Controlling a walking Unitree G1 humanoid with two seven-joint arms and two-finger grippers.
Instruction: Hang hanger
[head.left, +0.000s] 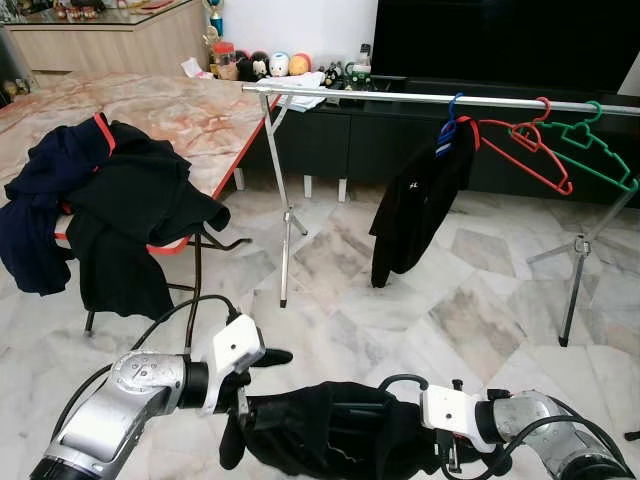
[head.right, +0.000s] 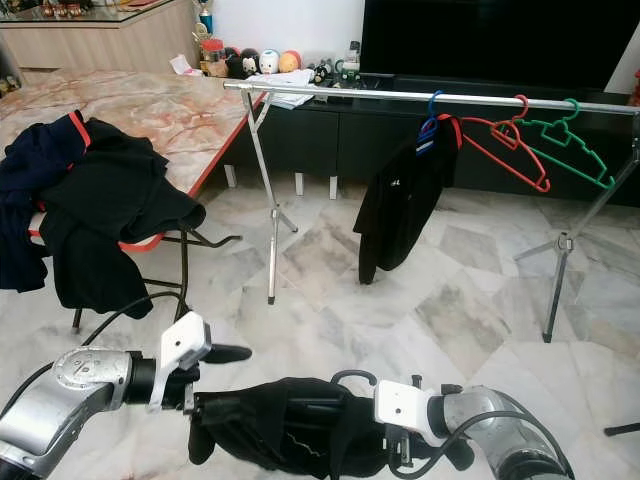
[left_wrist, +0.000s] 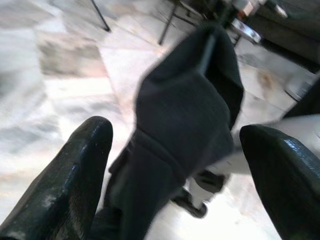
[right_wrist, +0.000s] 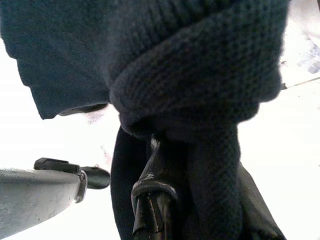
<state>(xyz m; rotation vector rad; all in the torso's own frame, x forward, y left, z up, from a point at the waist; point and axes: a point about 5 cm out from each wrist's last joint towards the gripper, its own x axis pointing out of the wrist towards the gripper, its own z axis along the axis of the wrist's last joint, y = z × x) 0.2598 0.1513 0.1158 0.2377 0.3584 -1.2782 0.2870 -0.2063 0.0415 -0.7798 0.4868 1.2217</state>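
Note:
The garment should be grabbed next by its knit edge around the hanger's bar (head.left: 252, 405) with my left gripper. Then it can be hung on the silver bar (head.left: 400, 96).
A black garment (head.left: 330, 430) hangs low in front of me, stretched between my two grippers. My left gripper (head.left: 255, 405) is open at its left end, its fingers (left_wrist: 65, 185) spread wide on either side of the cloth (left_wrist: 185, 110). My right gripper (head.left: 450, 455) is buried in the garment's right end and shut on it. A dark hanger hook (right_wrist: 152, 200) shows under the bunched knit cloth (right_wrist: 175, 65). Ahead stands a silver rail (head.left: 400, 96) carrying a blue hanger (head.left: 452, 115) with a black shirt (head.left: 415, 205), a red hanger (head.left: 525, 150) and a green hanger (head.left: 590, 150).
A marble-topped folding table (head.left: 190, 110) on the left holds a pile of dark clothes (head.left: 100, 210) that droops over its edge. A black TV cabinet (head.left: 340, 140) runs behind the rail. The rail's tripod legs (head.left: 285, 260) stand on the marble floor between me and the cabinet.

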